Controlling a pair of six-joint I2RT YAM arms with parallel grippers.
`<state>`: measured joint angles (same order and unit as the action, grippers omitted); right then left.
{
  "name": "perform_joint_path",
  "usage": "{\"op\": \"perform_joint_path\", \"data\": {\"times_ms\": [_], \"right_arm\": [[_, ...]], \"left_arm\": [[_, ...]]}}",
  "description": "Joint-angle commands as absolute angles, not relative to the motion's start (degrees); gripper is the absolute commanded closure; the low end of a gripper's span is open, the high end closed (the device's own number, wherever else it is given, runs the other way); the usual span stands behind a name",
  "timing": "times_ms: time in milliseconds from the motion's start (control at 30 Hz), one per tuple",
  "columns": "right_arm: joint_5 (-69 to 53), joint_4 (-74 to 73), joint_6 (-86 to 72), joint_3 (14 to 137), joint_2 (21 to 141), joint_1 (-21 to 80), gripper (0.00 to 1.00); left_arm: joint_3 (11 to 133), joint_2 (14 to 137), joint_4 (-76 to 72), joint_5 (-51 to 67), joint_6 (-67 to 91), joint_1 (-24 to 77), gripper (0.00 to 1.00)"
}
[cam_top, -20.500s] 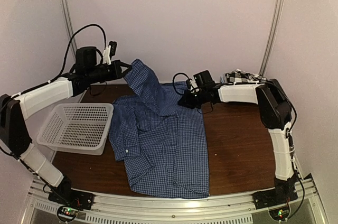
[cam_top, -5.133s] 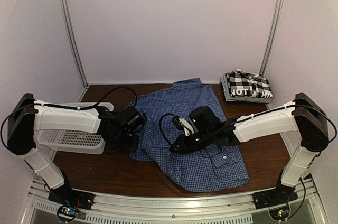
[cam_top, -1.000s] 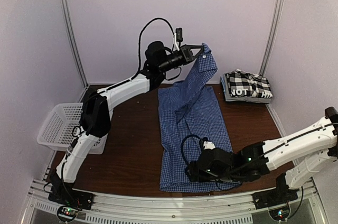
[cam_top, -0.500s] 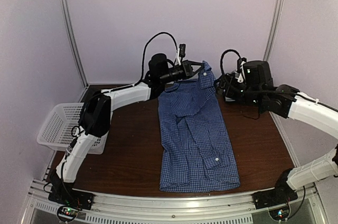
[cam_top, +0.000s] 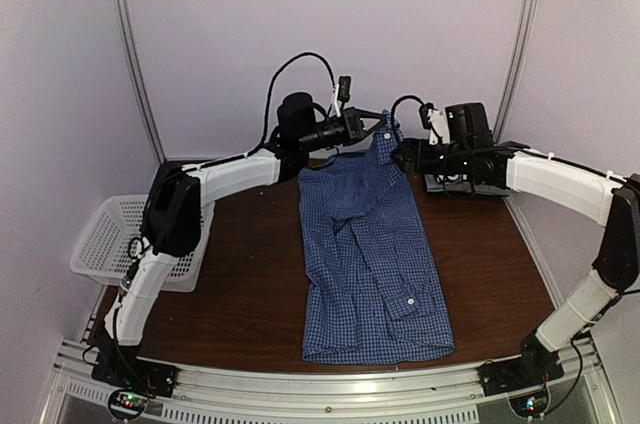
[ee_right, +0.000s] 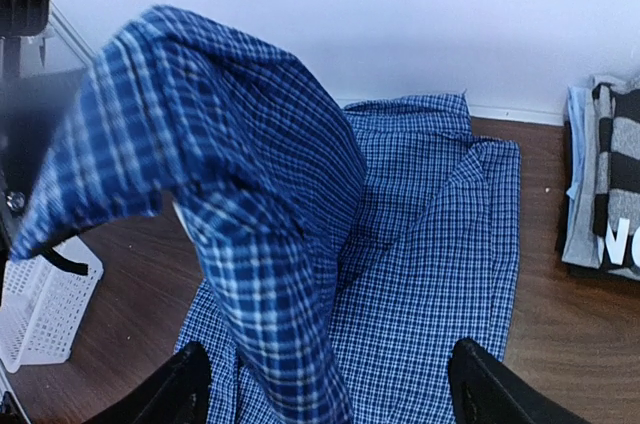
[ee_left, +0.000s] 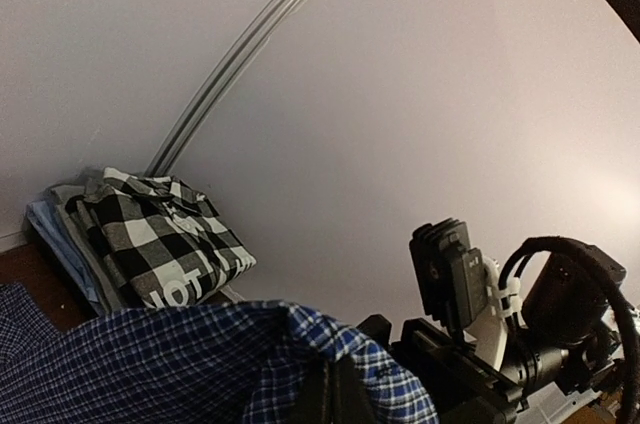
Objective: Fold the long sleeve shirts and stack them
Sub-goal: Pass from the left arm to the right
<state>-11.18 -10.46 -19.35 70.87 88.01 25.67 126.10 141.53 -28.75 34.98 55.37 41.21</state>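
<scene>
My right gripper will next grab the hanging fold of the blue fine-checked shirt below the place where my left gripper holds it. That will free my left gripper and let me fold the sleeve.
The blue fine-checked shirt (cam_top: 372, 254) lies lengthwise down the table, front hem near the arms. Its far end (cam_top: 386, 136) is lifted off the table, and my left gripper (cam_top: 374, 125) is shut on it; in the left wrist view the cloth (ee_left: 190, 364) bunches around the closed fingers (ee_left: 340, 399). My right gripper (cam_top: 404, 153) sits just right of the lifted fold. Its fingers (ee_right: 186, 390) stand wide open with the hanging fold (ee_right: 270, 274) between them, not pinched. The black-and-white checked shirt (ee_left: 150, 244) lies folded at the back right, mostly behind the right arm from above.
A white mesh basket (cam_top: 112, 244) stands at the table's left edge, also visible as the basket (ee_right: 40, 309) in the right wrist view. The checked shirt tops a small pile of folded clothes (ee_right: 600, 194). Side walls and corner rails close in the back.
The right arm has swung from the front hem to the back and closed in on the lifted fold. The left gripper has lowered the held end a little.
</scene>
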Motion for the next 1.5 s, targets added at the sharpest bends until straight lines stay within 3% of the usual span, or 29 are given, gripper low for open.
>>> {"op": "perform_joint_path", "data": {"times_ms": [0,133,200,233,300,367,500,600,767,967,1467], "right_arm": [[-12.80,-7.89,-16.70,74.76,88.99,24.90,0.20],[-13.59,-6.77,-16.32,75.61,90.69,24.09,0.33],[-14.44,-8.04,-15.99,77.16,92.45,23.91,0.50],[-14.78,-8.62,-15.73,77.92,93.26,23.86,0.67],[-13.78,-9.57,-15.38,79.07,93.93,23.78,0.89],[-10.40,-11.15,-15.55,80.46,94.20,23.24,1.00],[-4.21,-14.86,-17.15,83.77,95.16,20.41,1.00],[-1.20,-15.80,-17.40,84.38,94.52,19.56,1.00],[-1.68,-15.30,-17.02,85.39,92.98,19.29,1.00],[0.34,-15.55,-15.73,87.25,92.10,19.25,1.00],[6.09,-19.52,-15.02,87.79,95.10,18.47,1.00]], "left_arm": [[127.16,139.04,-27.74,36.04,53.78,41.46,1.00],[127.70,139.20,-26.91,36.16,53.57,41.73,1.00],[128.32,139.26,-25.52,35.99,53.21,41.75,1.00],[128.66,139.25,-24.56,35.84,52.89,41.76,1.00],[129.28,139.18,-22.06,35.40,52.04,41.75,1.00],[129.06,138.48,-19.00,34.71,50.98,41.75,0.97],[122.04,132.92,-15.12,30.63,47.97,41.73,0.70],[116.15,126.51,-9.32,25.24,45.04,41.40,0.57],[108.31,120.48,2.22,18.42,43.65,38.55,0.57],[103.52,120.15,8.78,18.42,42.98,34.98,0.60],[113.16,134.27,18.58,21.50,39.55,29.68,0.61]]}}
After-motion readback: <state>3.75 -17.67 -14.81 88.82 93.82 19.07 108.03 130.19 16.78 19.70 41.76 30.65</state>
